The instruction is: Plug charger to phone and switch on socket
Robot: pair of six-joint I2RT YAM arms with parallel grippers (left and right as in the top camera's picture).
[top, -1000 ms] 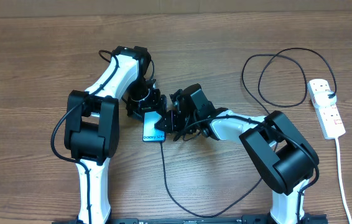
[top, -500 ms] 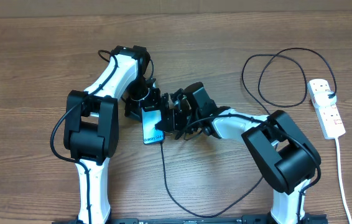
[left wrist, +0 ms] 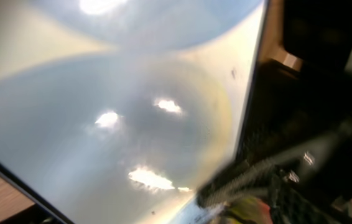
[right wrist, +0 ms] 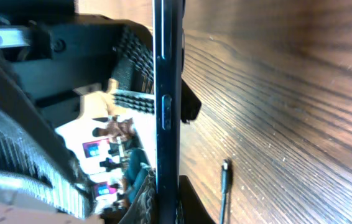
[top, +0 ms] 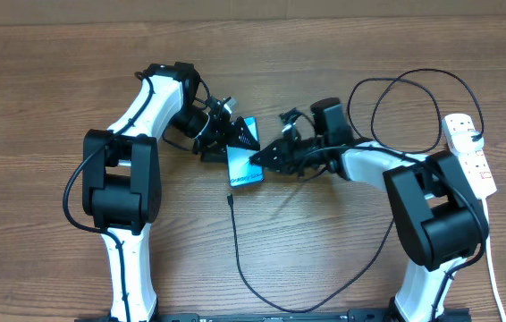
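Observation:
The phone should stay in my right gripper, which needs to rise about 6 cm before letting go, until my left gripper's fingers close on it. A gap is still between a finger and the phone's edge (right wrist: 167,115).
The phone (top: 244,165), with a light blue screen, is tilted up off the table between both grippers. My left gripper (top: 232,136) is still open at its far end; the screen (left wrist: 120,106) fills the left wrist view. My right gripper (top: 261,159) is shut on its near end, and the phone shows edge-on (right wrist: 166,93) in the right wrist view, between my fingers (right wrist: 166,208). The charger's black connector tip (top: 229,199) lies loose on the wood just below the phone, apart from it, and also shows in the right wrist view (right wrist: 226,171). The charger cable (top: 240,259) loops round to the white socket strip (top: 469,156) at the right edge.
The socket's white cord (top: 493,259) runs down the right edge of the table. The black cable makes a large loop (top: 405,112) at the back right and sweeps along the front (top: 324,300). Bare wood lies to the left and at the back.
The phone lay flat with the connector at its lower end; now it is lifted, tilted and shifted up and right. Both arms moved with it, and the connector tip stays on the table.

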